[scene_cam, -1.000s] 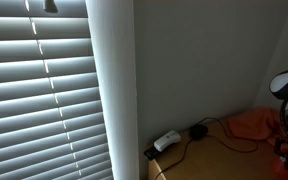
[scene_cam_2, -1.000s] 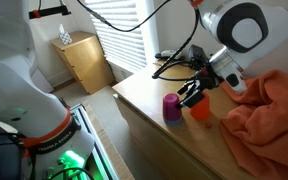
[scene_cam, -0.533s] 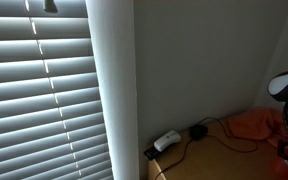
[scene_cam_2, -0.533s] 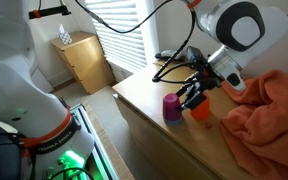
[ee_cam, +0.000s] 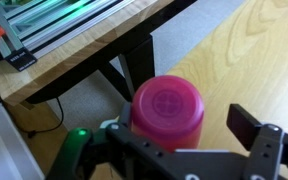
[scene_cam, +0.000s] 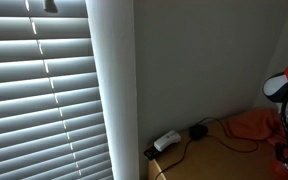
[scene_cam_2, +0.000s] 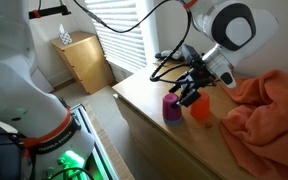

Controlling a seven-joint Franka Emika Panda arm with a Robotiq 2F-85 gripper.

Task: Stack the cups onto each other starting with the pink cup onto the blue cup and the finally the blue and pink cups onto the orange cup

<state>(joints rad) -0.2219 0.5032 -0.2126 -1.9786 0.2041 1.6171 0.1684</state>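
I need to close my gripper on the cup now, as my fingers reach down on either side of the pink cup's top point(scene_cam_2: 171, 101) point(ee_cam: 167, 107).
The pink cup point(ee_cam: 167, 112) stands upside down over the blue cup on the wooden table point(ee_cam: 254, 60), near its edge. In the wrist view my gripper point(ee_cam: 180, 130) is open with the cup between its fingers. The cup sits close to the left finger, and a gap of bare wood separates it from the right finger. In an exterior view the gripper point(scene_cam_2: 188, 95) hangs just above and beside the pink cup point(scene_cam_2: 171, 107). The orange cup point(scene_cam_2: 200, 111) stands right next to it. The blue cup is partly in view under the pink cup.
A crumpled orange cloth point(scene_cam_2: 269, 110) covers the table's far side and also shows in an exterior view point(scene_cam: 252, 124). A remote control point(scene_cam: 166, 141) and cables lie by the wall. The table edge drops to the floor point(ee_cam: 94, 60) just past the pink cup. A small wooden cabinet point(scene_cam_2: 84, 60) stands under the window.
My gripper and arm have shifted slightly toward the pink cup. The cups have not moved.
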